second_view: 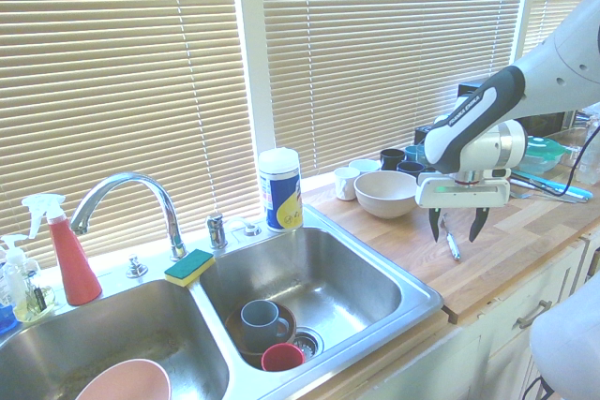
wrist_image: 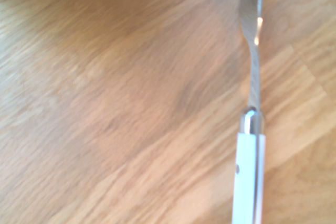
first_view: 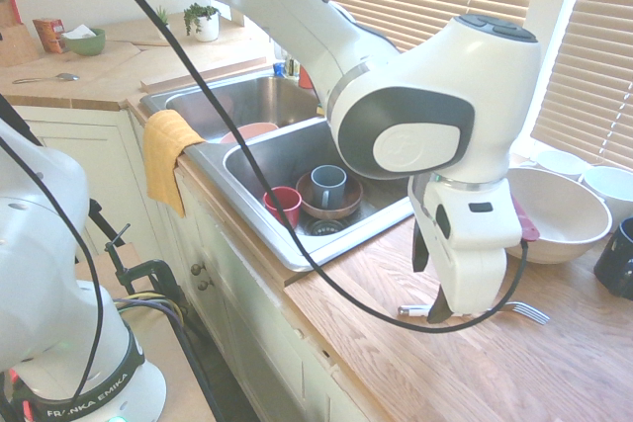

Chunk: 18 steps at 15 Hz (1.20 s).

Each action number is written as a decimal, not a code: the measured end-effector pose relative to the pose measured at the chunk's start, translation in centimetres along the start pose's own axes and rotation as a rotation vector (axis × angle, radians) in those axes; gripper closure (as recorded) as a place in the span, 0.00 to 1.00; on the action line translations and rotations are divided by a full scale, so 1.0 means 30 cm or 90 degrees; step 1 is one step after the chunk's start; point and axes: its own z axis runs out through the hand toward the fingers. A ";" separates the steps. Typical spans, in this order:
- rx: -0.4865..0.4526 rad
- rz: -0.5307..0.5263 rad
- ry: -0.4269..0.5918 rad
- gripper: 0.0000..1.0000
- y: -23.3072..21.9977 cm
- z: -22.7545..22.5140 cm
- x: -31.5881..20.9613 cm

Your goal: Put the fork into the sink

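Note:
My gripper should lower before it closes on the handle, because its fingers straddle the white handle (second_view: 455,248) (wrist_image: 247,177) above the wooden counter and would miss it now.
The fork (first_view: 529,313) lies flat on the wooden counter to the right of the sink (first_view: 247,216); its white handle and silvery neck run down the right part of the wrist view (wrist_image: 249,171). My gripper (second_view: 456,229) hangs just above it, open. Its two dark fingers stand on either side of the fork (second_view: 453,245), and nothing is held. In the first exterior view the gripper (first_view: 432,289) hides most of the handle; only the tines and the handle's end show. The near basin of the steel sink (second_view: 412,292) holds a grey mug in a brown bowl and a red cup.
A big white bowl (first_view: 559,210) and a dark mug (first_view: 618,259) stand behind the fork by the window. A yellow cloth (first_view: 166,155) hangs over the sink's front rim. Faucet (second_view: 131,196), sponge (second_view: 189,267) and canister (second_view: 278,189) line the sink's back.

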 end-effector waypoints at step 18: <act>-0.006 -0.020 -0.008 1.00 -0.025 0.092 0.037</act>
